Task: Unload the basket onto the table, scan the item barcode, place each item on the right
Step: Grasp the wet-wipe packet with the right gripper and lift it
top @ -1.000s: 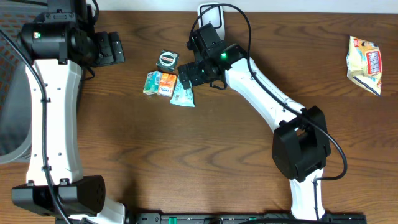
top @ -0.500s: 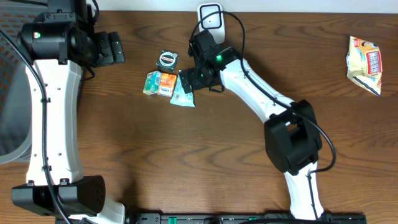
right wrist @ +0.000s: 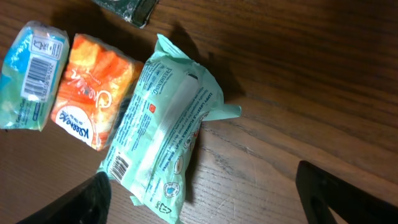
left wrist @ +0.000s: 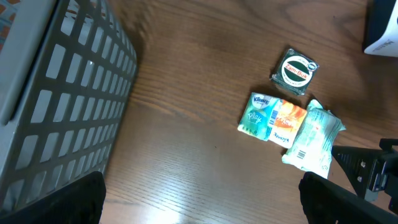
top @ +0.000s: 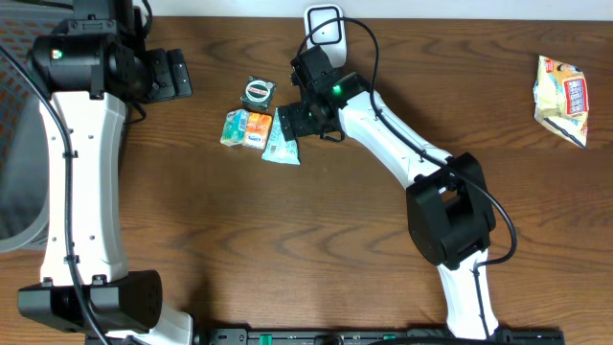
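Observation:
The right gripper pinches the mint-green packet across its body [right wrist: 165, 126] next, which leaves the barcode [right wrist: 115, 165] near the packet's end uncovered for the scanner.
A mint-green packet [right wrist: 165, 130] lies flat on the wooden table, its barcode [right wrist: 115, 165] facing up near its lower end. My right gripper [right wrist: 208, 199] hovers just over it, open, with the left finger beside the barcode end and nothing gripped. From overhead the right gripper [top: 297, 120] sits at the packet [top: 281, 144]. A white scanner [top: 326, 27] stands at the table's back edge. My left gripper [left wrist: 202, 208] is open and empty, high above bare table, far left of the packet [left wrist: 313, 140].
An orange tissue pack [top: 244, 127] touches the packet's left side, with a separate teal one to the left of it. A small dark package with a round label [top: 257, 91] lies behind them. A snack bag [top: 560, 99] is at the far right. A grey basket [left wrist: 62, 93] stands at the left.
My right arm has shifted only slightly and stayed over the mint-green packet. The left arm and the items have not moved.

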`<state>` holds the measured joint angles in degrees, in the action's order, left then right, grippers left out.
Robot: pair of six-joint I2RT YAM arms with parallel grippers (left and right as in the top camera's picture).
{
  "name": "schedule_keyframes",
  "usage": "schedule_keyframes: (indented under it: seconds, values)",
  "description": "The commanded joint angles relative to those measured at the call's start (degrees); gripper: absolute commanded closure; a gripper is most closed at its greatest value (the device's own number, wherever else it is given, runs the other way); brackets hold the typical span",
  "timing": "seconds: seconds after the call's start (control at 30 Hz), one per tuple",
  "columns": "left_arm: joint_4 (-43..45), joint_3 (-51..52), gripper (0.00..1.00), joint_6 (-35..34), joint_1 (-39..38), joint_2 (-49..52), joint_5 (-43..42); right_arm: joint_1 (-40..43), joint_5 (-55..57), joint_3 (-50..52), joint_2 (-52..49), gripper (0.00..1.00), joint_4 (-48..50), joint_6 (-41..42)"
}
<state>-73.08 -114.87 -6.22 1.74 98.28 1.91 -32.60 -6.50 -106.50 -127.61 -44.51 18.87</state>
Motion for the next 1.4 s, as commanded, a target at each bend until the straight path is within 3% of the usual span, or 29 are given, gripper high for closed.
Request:
schedule_keyframes:
  seconds: [0.0, 0.2, 0.47, 1.13, 1.2, 1.3, 1.37]
  values:
    - [0.00, 0.28, 0.02, -0.50, 0.24, 0.22, 0.92, -0.02, 0.57, -0.59, -0.07, 0.08, 0.15, 1.01]
    - [0.00, 0.28, 0.02, -0.50, 0.24, 0.22, 0.92, 0.20, 0.63, -0.59, -0.07, 0.08, 1.03, 0.94]
    - [0.00, 0.28, 0.02, -0.50, 0.24, 0.22, 0.92, 0.83, 0.20, -0.59, -1.42, 0.20, 1.55, 0.92]
    - [0.00, 0.28, 0.02, -0.52, 0.24, 0.22, 0.92, 0.63, -9.38, -0.57, -8.39, 0.26, 4.98, 3.82]
    - [0.00, 0.28, 0.02, -0.50, 0.24, 0.22, 0.92, 0.63, -9.33, -0.57, -8.72, 0.32, 5.57, 3.87]
    - [0.00, 0.28, 0.02, -0.50, 0.24, 0.22, 0.92, 0.70, -9.33, -0.57, -9.11, 0.53, 6.49, 3.85]
    - [0.00, 0.28, 0.02, -0.50, 0.24, 0.22, 0.92, 0.92, -9.38, -0.57, -9.25, 0.57, 7.52, 3.85]
